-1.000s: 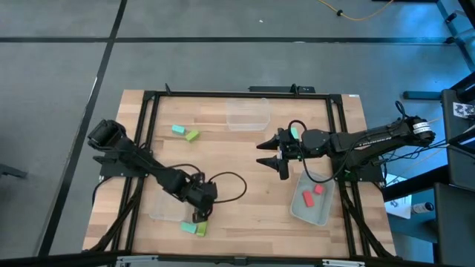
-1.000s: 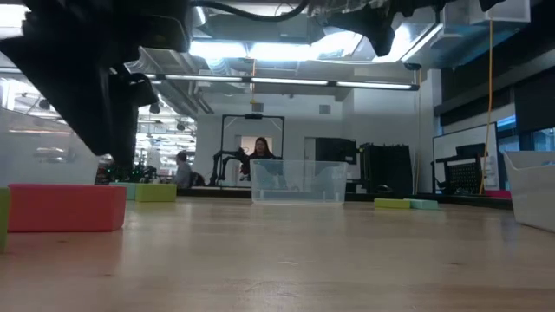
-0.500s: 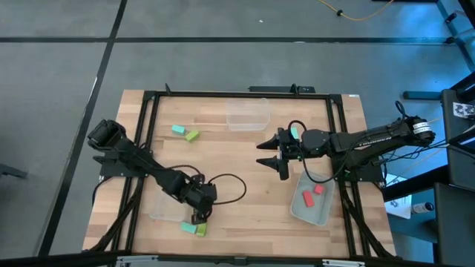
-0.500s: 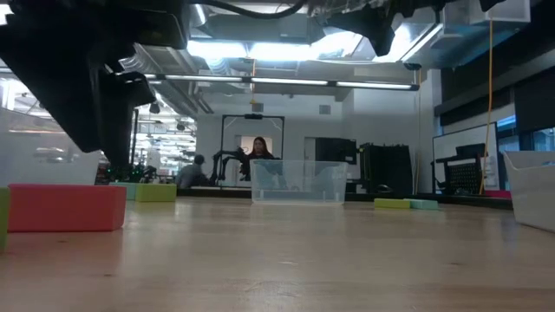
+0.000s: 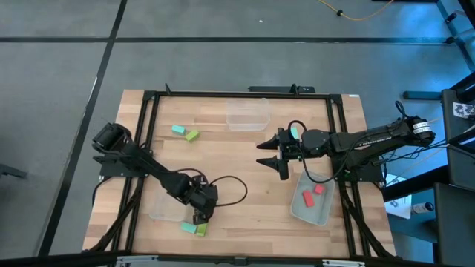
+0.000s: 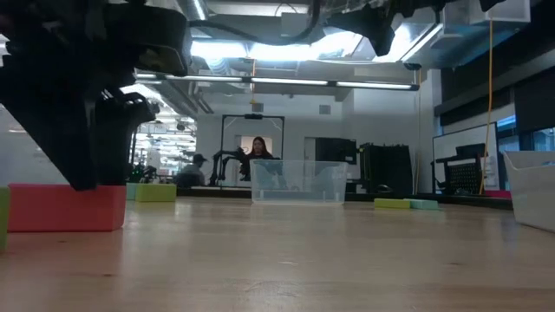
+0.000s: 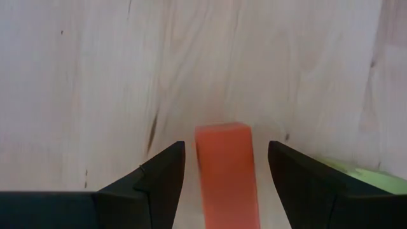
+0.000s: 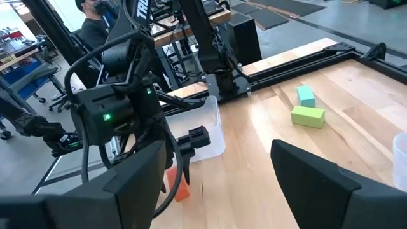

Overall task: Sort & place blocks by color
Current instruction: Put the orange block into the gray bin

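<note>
Next, my left gripper grips the red-orange block by its long sides to sort it with its color.
A red-orange block (image 7: 224,178) lies flat on the wooden table near its front edge. My left gripper (image 7: 225,147) points steeply down over it, open, one finger on each side, with a gap of bare wood on both sides. In the low view the block (image 6: 52,212) shows beneath the dark gripper (image 6: 82,147). A lime block (image 5: 200,230) and a teal block (image 5: 185,225) lie just nearer. My right gripper (image 5: 272,156) hangs open above the table's middle, with nothing between its fingers.
A grey bin (image 5: 312,199) at the right holds two red blocks. A clear bin (image 5: 249,115) stands at the far middle, and a third (image 5: 165,209) sits under the left arm. A teal block (image 5: 178,130) and a lime block (image 5: 192,136) lie at the far left.
My left gripper has sunk a little toward the red block; in the low view its fingers now reach down in front of the block's top. The block has not moved.
</note>
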Robot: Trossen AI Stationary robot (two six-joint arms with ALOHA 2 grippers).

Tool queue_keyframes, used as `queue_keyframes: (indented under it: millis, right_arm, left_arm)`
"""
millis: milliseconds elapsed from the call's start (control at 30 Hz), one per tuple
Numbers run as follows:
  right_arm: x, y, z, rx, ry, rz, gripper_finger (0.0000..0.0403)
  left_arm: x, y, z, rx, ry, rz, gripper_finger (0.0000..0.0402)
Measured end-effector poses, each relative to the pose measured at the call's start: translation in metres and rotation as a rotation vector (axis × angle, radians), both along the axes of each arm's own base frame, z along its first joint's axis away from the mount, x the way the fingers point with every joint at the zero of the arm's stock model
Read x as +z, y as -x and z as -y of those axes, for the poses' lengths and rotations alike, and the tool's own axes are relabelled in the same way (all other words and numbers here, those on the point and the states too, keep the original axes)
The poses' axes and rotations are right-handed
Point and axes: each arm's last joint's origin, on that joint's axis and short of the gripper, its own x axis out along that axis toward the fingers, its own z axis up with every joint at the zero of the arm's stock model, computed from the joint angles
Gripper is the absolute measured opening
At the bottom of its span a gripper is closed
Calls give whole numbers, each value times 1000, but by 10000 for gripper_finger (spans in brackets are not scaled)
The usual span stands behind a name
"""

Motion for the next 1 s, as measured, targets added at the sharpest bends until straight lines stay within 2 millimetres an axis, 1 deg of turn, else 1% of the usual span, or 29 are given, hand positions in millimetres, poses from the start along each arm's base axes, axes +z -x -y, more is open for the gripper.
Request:
queue_keyframes:
  millis: [167,267,533,633,700,833,900,1000]
  right_arm:
    - [0,0,0,-1,1,0,288]
    - [0,0,0,-3,1,0,288]
    - [0,0,0,-3,1,0,288]
    - [0,0,0,-3,1,0,288]
    - [0,0,0,-3,1,-1,288]
    - [0,0,0,-3,1,0,288]
    - [0,0,0,-2,1,0,288]
    - [0,0,0,1,16,2,288]
  left_arm:
    - [-9,-1,0,22,16,-47,219]
    - [-19,-3,1,48,30,-82,219]
    - [-20,-4,0,66,45,-91,217]
    - [-20,-4,0,64,50,-97,204]
    - [-21,-4,-2,68,51,-103,183]
    - [-16,-6,-9,77,84,-115,122]
    - [-9,-5,-15,72,85,-103,120]
    - [12,-6,-28,59,81,-30,120]
